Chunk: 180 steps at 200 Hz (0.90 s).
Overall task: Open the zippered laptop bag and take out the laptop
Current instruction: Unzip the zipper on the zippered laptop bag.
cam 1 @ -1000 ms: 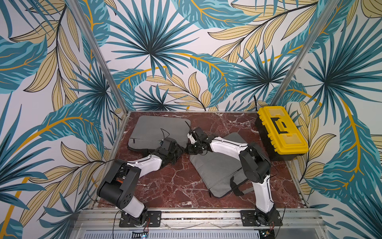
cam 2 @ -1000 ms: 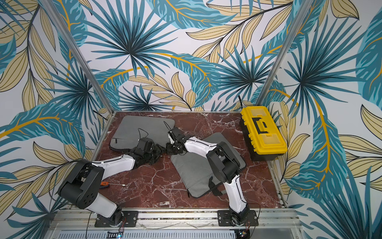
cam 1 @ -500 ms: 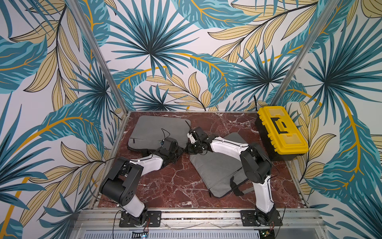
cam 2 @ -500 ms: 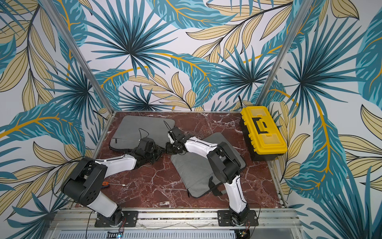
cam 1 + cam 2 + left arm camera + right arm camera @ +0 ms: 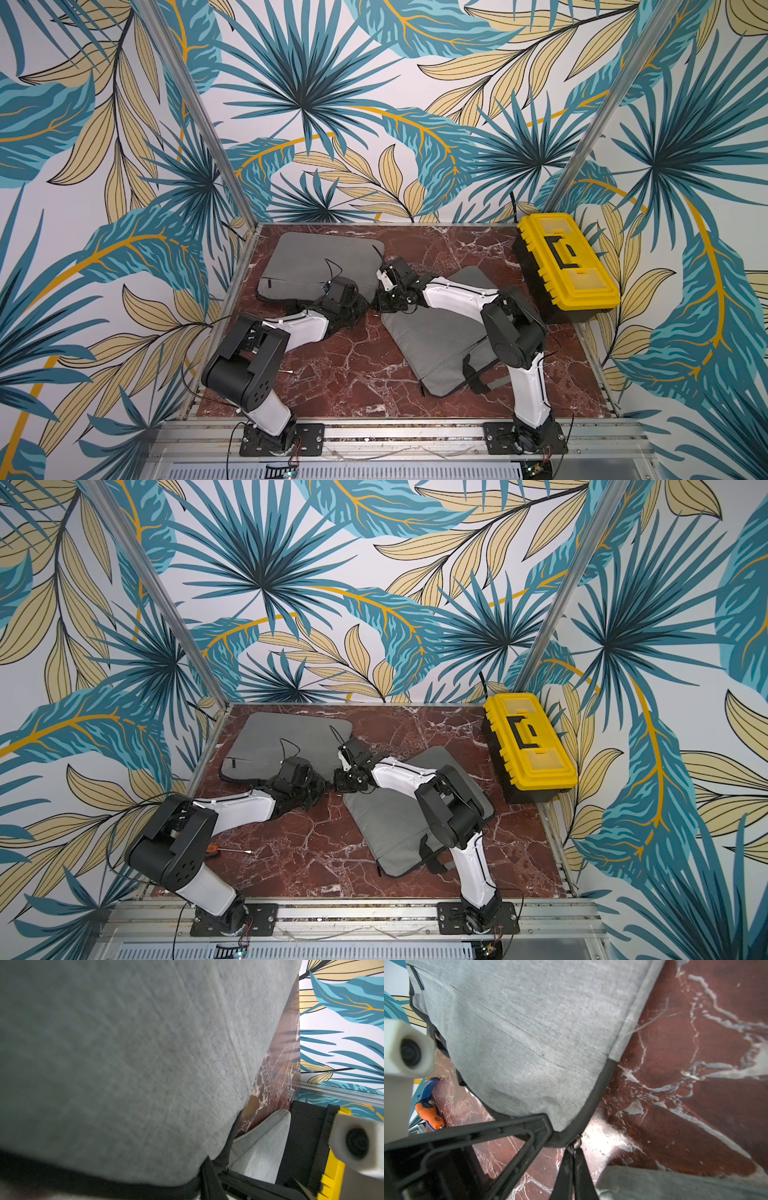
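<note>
I should move the pull about 3 cm farther outward and about 2 cm down with my right gripper before I open it. Black zipper edge lies beyond the zipper pull [image 5: 576,1144], so the pull would stay short at the bag's corner if I opened now.
A grey zippered laptop bag [image 5: 316,262] [image 5: 282,742] lies flat at the back left of the marble table. Both grippers meet at its near right corner. My right gripper [image 5: 574,1150] [image 5: 380,301] is shut on the zipper pull [image 5: 576,1144], a small metal ring at the black zipper edge. My left gripper [image 5: 205,1169] [image 5: 361,305] is shut on the bag's corner just beside it; one of its fingers [image 5: 517,1132] lies against the grey fabric. The bag's cloth fills the left wrist view. The laptop is hidden.
A second grey bag [image 5: 436,345] [image 5: 395,825] lies under my right arm, close to the grippers. A yellow and black toolbox [image 5: 565,262] stands along the right edge. An orange-handled screwdriver [image 5: 214,849] [image 5: 429,1113] lies by my left arm's base.
My left gripper has closed from open onto the bag's corner. My right gripper has stayed shut on the zipper pull in the same place.
</note>
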Available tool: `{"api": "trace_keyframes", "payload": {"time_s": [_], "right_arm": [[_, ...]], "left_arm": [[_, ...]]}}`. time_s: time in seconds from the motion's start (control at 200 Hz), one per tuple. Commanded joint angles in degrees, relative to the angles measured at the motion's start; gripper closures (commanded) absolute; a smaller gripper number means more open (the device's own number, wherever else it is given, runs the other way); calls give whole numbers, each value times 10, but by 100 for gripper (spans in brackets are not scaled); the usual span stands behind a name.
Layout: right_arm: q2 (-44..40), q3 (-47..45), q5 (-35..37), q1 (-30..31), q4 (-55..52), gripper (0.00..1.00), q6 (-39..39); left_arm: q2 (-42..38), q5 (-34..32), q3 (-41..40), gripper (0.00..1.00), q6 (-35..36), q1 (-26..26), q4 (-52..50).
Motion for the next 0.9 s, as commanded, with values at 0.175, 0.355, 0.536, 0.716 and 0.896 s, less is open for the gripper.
{"api": "trace_keyframes", "payload": {"time_s": [0.175, 0.355, 0.536, 0.716, 0.896], "right_arm": [[-14, -8, 32, -11, -54, 100, -10], [-9, -2, 60, -26, -69, 100, -20], [1, 21, 80, -34, -81, 100, -31], [13, 42, 96, -45, -91, 100, -39], [27, 62, 111, -59, -102, 100, -47]], "left_arm": [[-16, -11, -15, 100, 12, 13, 4], [-26, 2, -26, 100, 12, 15, 4], [-29, 15, -38, 100, 16, 15, 4], [-39, 18, -51, 100, 19, 16, 4], [-50, 21, -59, 100, 22, 15, 4]]}}
